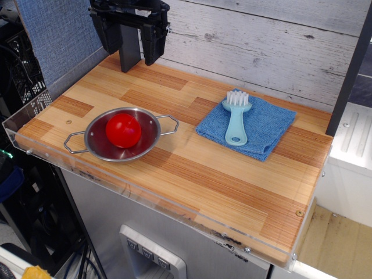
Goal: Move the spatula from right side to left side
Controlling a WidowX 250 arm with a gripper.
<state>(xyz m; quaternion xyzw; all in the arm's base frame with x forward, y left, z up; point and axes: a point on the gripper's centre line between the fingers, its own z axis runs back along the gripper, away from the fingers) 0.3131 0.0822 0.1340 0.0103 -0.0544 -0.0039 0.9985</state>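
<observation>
My gripper is to grab the brush by its bristle end [237,100] next, so that it can bring the brush over to the steel bowl's side [87,108] of the table.
The spatula [236,117] is a small light-blue brush with white bristles at its far end and a rounded, holed handle end toward me. It lies on a folded blue cloth [246,126] on the right side of the wooden table [192,180]. My gripper [131,42] hangs at the back left of the table, well away from the spatula. Its two black fingers [152,43] stand apart with nothing between them.
A steel bowl [121,135] with wire handles holds a red ball [122,129] on the left front of the table. A clear plastic lip runs along the table's front and left edges. A grey plank wall stands behind.
</observation>
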